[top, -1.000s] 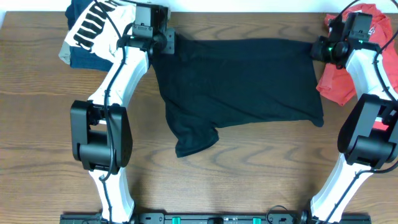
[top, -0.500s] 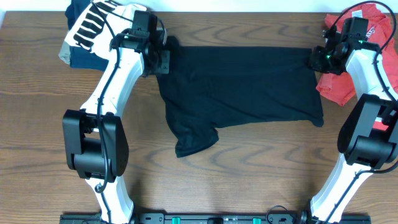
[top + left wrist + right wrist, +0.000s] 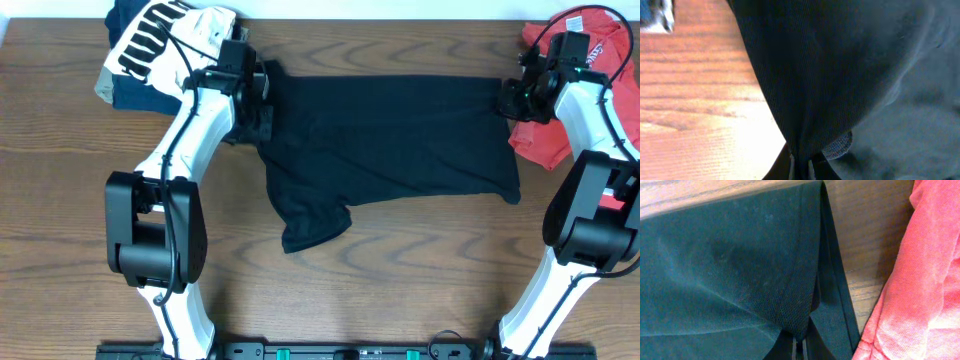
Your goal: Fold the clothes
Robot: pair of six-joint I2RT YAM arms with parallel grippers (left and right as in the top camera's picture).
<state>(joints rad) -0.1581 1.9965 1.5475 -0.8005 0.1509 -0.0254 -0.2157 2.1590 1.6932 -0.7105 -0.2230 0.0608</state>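
The pinched hem (image 3: 798,317) at my right gripper's fingers lies over the lower layer (image 3: 836,291), so it is time to open now. If released, the black garment would rest folded.
The large black garment (image 3: 400,140) of the clothes lies spread across the back half of the wooden table (image 3: 80,200). One sleeve sticks out toward the front. My left gripper (image 3: 262,105) is shut on its back left corner, and in the left wrist view the black cloth (image 3: 840,75) rises pinched from my fingertips (image 3: 800,167). My right gripper (image 3: 508,97) is shut on the back right corner, where the cloth (image 3: 730,280) bunches between the fingertips (image 3: 800,348). A coral-red T-shirt (image 3: 545,140) lies at the far right, right next to the black edge (image 3: 920,280).
A heap of other clothing, navy and cream with black stripes (image 3: 150,45), sits at the back left corner beside my left arm. Bare wood (image 3: 400,270) shows in front of the black garment, and both arm bases stand at the near edge.
My left gripper has come toward the near edge with the black garment's left corner, pulling that edge inward. The right gripper has shifted slightly forward with its corner.
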